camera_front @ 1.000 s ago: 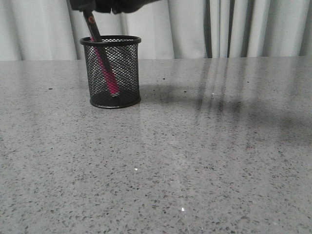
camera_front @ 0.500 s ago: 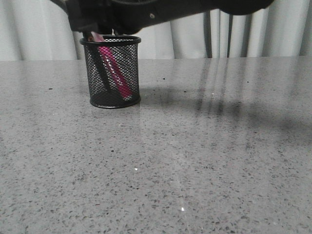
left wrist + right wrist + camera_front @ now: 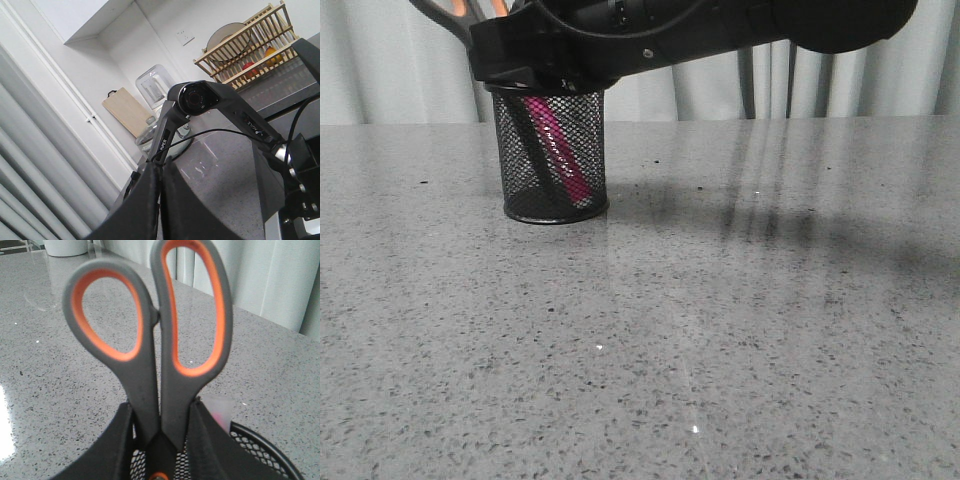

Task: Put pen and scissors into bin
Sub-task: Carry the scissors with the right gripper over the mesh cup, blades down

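The dark blades of the scissors in my right gripper reach below the rim of the black mesh bin (image 3: 555, 160), so my right gripper opens next.
The bin (image 3: 550, 160), a black mesh cup, stands at the table's back left. The pink pen (image 3: 556, 148) leans inside it; its pale cap (image 3: 220, 411) shows by the rim in the right wrist view. My right gripper (image 3: 525, 78) sits just over the bin's rim, shut on the scissors (image 3: 150, 345) just below their grey and orange handles. The handles (image 3: 455, 14) stick up to the left, and the dark blades (image 3: 526, 140) reach down inside the bin (image 3: 267, 445). My left gripper (image 3: 161, 197) is shut and empty, aimed away from the table.
The grey speckled table (image 3: 720, 300) spreads in front of and to the right of the bin. Pale curtains (image 3: 820, 60) hang behind it. My right arm (image 3: 740, 25) crosses the top of the front view.
My right arm has come down over the bin, pushing the scissors' blades deeper in. The pen still leans the same way inside the bin.
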{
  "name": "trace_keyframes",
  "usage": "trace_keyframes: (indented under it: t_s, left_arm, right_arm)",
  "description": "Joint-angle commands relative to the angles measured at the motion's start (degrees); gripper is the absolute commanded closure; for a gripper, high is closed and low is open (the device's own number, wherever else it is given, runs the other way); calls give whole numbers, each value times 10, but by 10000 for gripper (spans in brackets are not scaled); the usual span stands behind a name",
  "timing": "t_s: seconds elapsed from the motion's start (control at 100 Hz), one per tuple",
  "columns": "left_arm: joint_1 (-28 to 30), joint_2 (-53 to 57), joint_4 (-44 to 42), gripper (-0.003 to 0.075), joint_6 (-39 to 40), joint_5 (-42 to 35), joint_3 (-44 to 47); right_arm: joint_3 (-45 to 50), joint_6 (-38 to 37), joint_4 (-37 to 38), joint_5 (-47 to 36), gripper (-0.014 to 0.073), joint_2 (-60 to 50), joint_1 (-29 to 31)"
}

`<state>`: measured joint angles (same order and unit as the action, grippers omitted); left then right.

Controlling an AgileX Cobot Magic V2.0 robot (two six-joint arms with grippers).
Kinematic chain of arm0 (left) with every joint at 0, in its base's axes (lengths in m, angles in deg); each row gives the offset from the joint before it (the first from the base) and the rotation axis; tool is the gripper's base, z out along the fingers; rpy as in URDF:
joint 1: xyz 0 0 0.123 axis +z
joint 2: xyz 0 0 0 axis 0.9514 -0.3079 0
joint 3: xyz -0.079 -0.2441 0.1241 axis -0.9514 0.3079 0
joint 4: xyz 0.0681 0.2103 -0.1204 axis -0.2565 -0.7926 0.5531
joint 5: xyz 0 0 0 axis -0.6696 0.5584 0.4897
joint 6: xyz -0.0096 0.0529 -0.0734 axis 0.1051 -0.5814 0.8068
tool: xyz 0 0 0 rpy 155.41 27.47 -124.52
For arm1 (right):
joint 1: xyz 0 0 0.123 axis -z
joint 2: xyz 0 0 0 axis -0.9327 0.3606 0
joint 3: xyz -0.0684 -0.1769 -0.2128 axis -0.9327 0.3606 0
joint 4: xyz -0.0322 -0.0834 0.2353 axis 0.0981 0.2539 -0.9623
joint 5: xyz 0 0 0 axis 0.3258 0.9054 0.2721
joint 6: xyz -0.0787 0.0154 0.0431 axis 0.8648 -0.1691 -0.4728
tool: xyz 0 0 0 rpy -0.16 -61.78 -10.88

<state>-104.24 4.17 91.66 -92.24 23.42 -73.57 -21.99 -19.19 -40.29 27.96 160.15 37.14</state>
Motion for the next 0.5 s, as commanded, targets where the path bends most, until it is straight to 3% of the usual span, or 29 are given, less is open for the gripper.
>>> trace_keyframes:
  t_s: [0.0,0.21,0.49]
  left_arm:
    - [-4,-13,28,739,8,-29,-9]
    - [-4,-13,28,739,8,-29,-9]
    - [-4,-13,28,739,8,-29,-9]
  right_arm:
    - [-6,-1,-6,4,670,-26,3]
    - [-6,-4,-14,4,647,-26,3]
    - [-6,-9,-43,3,337,-26,3]
